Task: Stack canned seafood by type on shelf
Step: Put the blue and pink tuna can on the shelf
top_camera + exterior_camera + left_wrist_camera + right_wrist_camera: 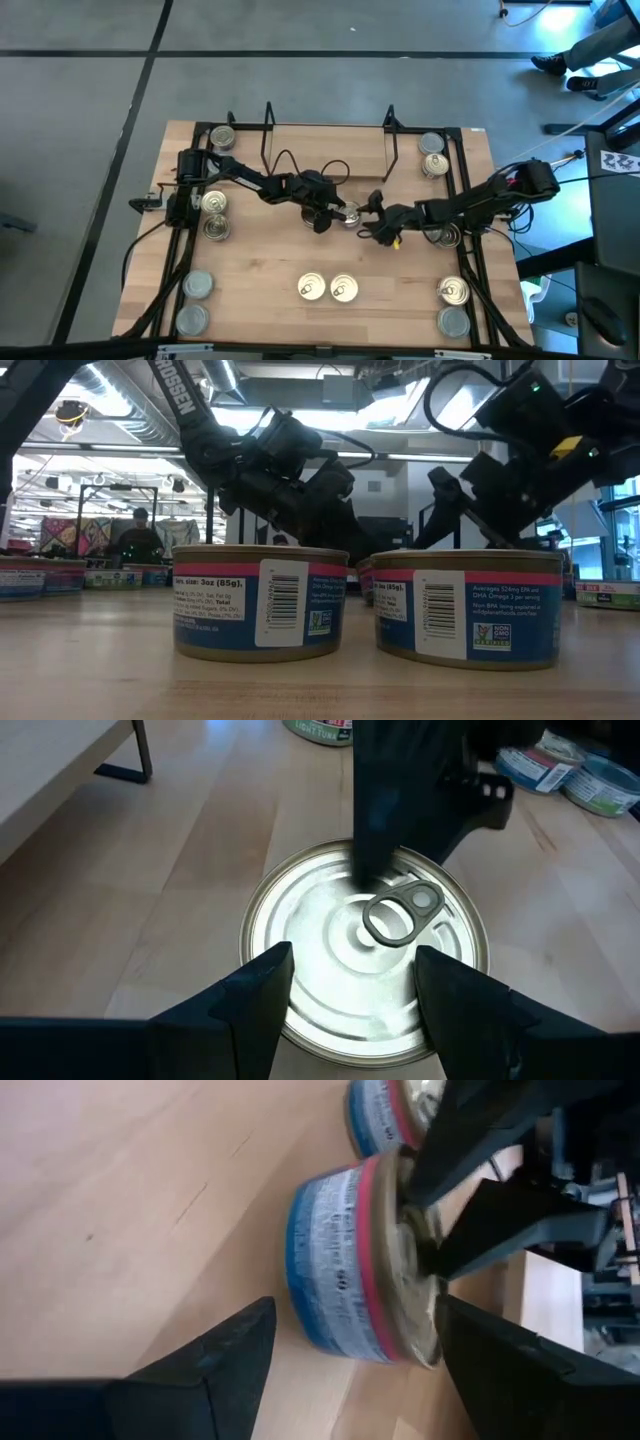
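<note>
The tin's blue-and-pink side (335,1260) is still mostly ahead of the fingers, so it is too early to close. My right gripper should move about 3 cm across toward the tin and about 1 cm down next, then close.
A round tin (348,214) with a silver pull-tab top (330,950) and a blue-and-pink label (335,1260) stands upright on the tabletop, in the middle. My left gripper (333,212) comes from its left, open, fingertips (270,982) over the near part of the top. My right gripper (365,222) comes from its right, open and rolled over, with the tin just ahead of its fingertips (250,1335). One of its fingers (375,830) reaches over the tin's top. The shelf (330,150), a pale board with black wire frames, stands at the table's far side. My left gripper has its fingertips (432,1175) at the rim of the tin's top, slanting down from the table's left; I cannot tell whether they touch it. My right gripper has one finger over the tin's top beside the pull tab (400,915); I cannot tell whether it touches.
Two gold-topped tins (328,288) stand side by side near the front edge and fill the low view (260,600). More tins stand along the left (213,215) and right (452,305) sides and at the far corners (222,138) (433,155). One tin (445,237) lies under my right arm.
</note>
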{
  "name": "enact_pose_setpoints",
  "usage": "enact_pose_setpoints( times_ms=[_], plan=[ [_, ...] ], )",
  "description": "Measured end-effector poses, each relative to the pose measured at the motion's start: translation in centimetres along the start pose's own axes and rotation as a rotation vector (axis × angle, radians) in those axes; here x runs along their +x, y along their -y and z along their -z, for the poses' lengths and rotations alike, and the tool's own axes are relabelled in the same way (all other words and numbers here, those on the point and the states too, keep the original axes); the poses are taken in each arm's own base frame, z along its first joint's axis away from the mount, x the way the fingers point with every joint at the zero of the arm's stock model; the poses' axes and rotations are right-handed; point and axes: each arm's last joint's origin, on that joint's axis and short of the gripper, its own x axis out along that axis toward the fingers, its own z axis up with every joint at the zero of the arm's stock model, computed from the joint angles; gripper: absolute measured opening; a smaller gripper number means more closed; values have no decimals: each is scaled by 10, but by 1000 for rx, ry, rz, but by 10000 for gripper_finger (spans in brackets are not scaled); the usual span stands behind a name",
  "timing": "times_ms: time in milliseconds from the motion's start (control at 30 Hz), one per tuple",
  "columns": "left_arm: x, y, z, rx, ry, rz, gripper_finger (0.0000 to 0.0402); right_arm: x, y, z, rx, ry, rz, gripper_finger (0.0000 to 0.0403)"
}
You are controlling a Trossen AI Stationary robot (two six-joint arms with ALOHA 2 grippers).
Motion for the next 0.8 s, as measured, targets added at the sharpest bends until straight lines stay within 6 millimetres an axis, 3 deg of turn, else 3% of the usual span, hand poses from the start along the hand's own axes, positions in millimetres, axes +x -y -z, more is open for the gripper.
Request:
enact_pose_setpoints(
  times_ms=[333,600,800],
  plan=[
    [0,0,0,-10,4,0,214,20,-7,1,-114,-79,49,271],
    [0,-1,0,-18,9,0,214,34,-1,-10,-141,-106,78,268],
    [-1,-1,0,-25,10,-1,214,34,0,-11,-125,-118,86,204]
  ],
)
